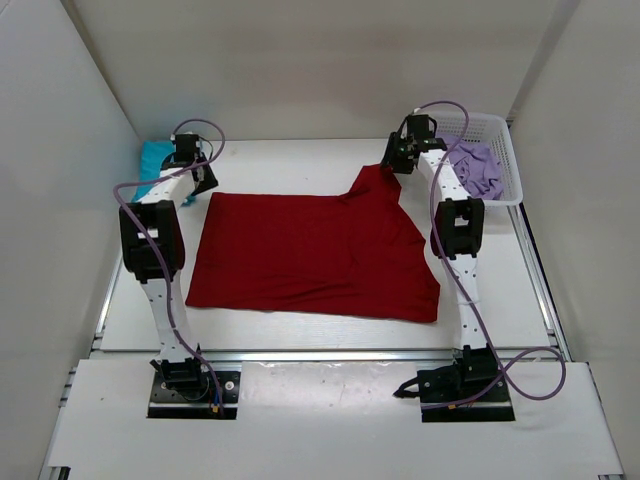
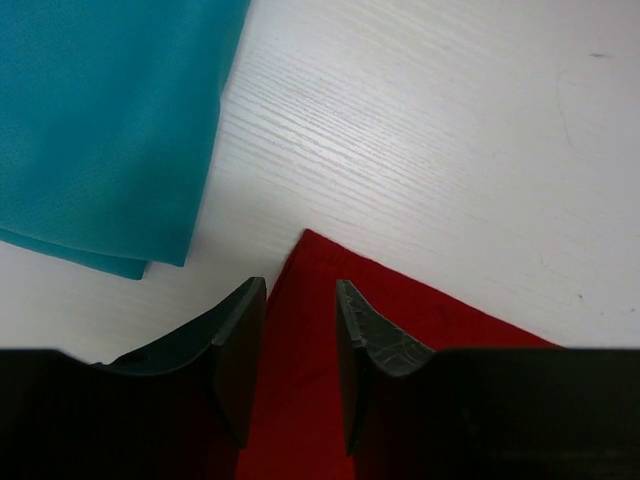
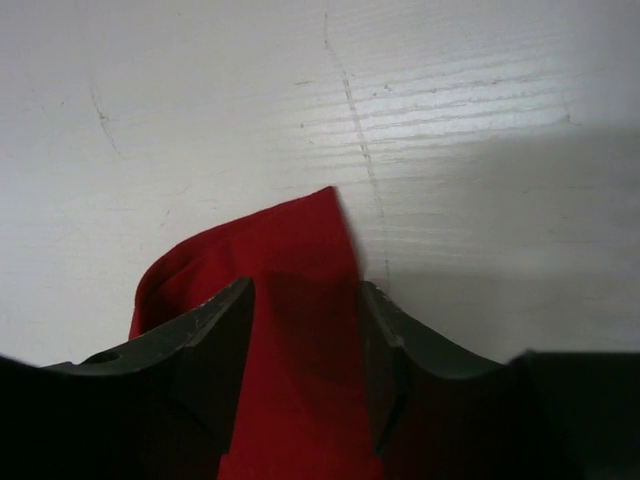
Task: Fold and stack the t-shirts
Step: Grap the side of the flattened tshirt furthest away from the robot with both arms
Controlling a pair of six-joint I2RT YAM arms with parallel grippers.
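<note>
My left gripper is going to grab the dark red t-shirt (image 1: pixel 310 250) next, by its far corner beside the teal t-shirt. Then it can fold the far edge of the dark red t-shirt inward.
The dark red t-shirt (image 1: pixel 310 250) lies spread flat in the middle of the table. My left gripper (image 1: pixel 203 185) is at its far left corner. In the left wrist view that gripper (image 2: pixel 300 300) is open, its jaws on either side of the red corner (image 2: pixel 420 315). My right gripper (image 1: pixel 393 160) is at the shirt's far right sleeve. In the right wrist view that gripper (image 3: pixel 305 300) is open, with the red cloth (image 3: pixel 290 240) between its jaws. The teal t-shirt (image 1: pixel 152 160) lies folded at the back left and also shows in the left wrist view (image 2: pixel 100 120). The lilac t-shirt (image 1: pixel 478 168) lies crumpled in the basket.
The white mesh basket (image 1: pixel 510 160) stands at the back right, close to the right arm. White walls enclose the table on three sides. Bare white tabletop (image 1: pixel 300 165) shows behind the red shirt.
</note>
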